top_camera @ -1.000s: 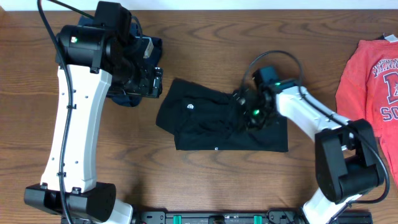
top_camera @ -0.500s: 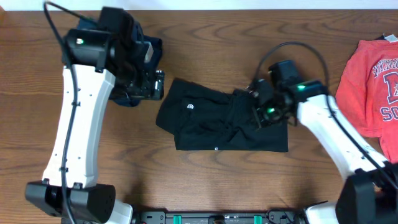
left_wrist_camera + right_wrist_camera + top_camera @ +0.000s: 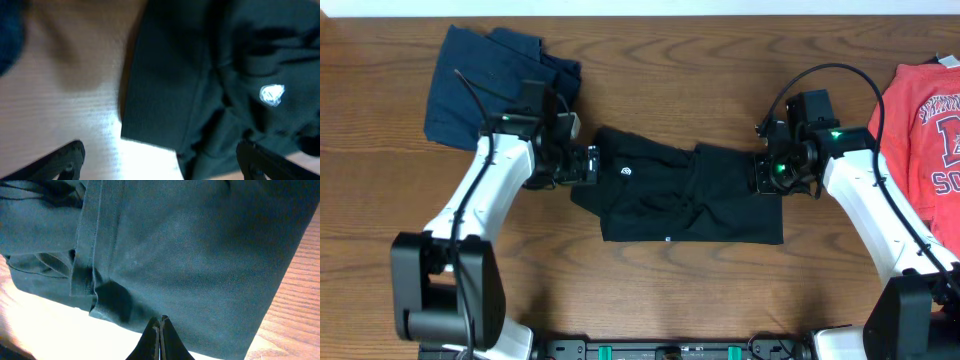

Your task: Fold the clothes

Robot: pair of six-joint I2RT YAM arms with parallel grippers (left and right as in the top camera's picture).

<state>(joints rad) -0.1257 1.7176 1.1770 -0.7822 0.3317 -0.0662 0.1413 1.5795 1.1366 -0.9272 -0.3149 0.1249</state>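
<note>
My left gripper grabs the strip (image 3: 597,208) end of the black T-shirt (image 3: 670,195) next, to fold that end over the rest.
The clothes lie on the wooden table. A black T-shirt (image 3: 670,195) with a small white tag (image 3: 627,171) is folded into a strip at the centre. My left gripper (image 3: 588,165) is open at its left end. In the left wrist view its fingers (image 3: 65,160) stand wide apart, with the shirt's corner (image 3: 165,100) and the tag (image 3: 272,94) just beyond them. My right gripper (image 3: 761,172) is shut at the shirt's upper right edge. Its closed tips (image 3: 160,327) rest over the black cloth (image 3: 200,245) and hold nothing.
A navy garment (image 3: 485,70) lies loosely folded at the back left, just behind the left arm. A coral-red lettered T-shirt (image 3: 925,130) lies at the right edge, beside the right arm. A dark rail (image 3: 670,350) runs along the table's front edge.
The left arm has swung from over the navy garment to the black shirt's left end, and its jaws have opened wider. The right gripper slid right, from mid-shirt to the right end, still shut.
</note>
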